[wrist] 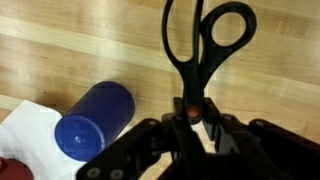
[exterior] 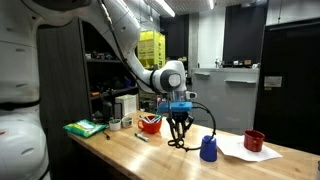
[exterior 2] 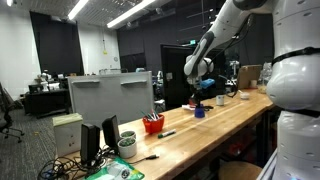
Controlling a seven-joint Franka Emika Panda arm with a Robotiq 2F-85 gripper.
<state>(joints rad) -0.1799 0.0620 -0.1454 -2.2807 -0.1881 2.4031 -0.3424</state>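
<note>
The scissors point(exterior: 176, 138) are hanging above the wood with the blue cup close beside them, so they would fall if I opened now. My gripper needs to first lower the scissors about 10 cm and move back about 2 cm toward my base, then let go.
My gripper point(wrist: 192, 128) is shut on a pair of black scissors point(wrist: 190, 50), clamping them at the blades just past the orange pivot screw. Their handle loops point away from me toward the wooden tabletop point(wrist: 90, 40). In both exterior views the gripper point(exterior: 178, 118) point(exterior 2: 196, 92) hangs over the bench with the scissors point(exterior: 176, 138) dangling handles down, close to the wood. A blue cup point(wrist: 95, 120) stands just beside them, also seen as the blue cup point(exterior: 208, 149) point(exterior 2: 199, 110) in both exterior views.
A white paper sheet point(exterior: 238, 153) lies under and beyond the blue cup, with a red mug point(exterior: 254, 141) on it. An orange mug full of markers, a loose marker point(exterior: 141, 136), a green bag point(exterior: 85, 128) and a pair of small speakers point(exterior 2: 110, 97) occupy the bench's other end.
</note>
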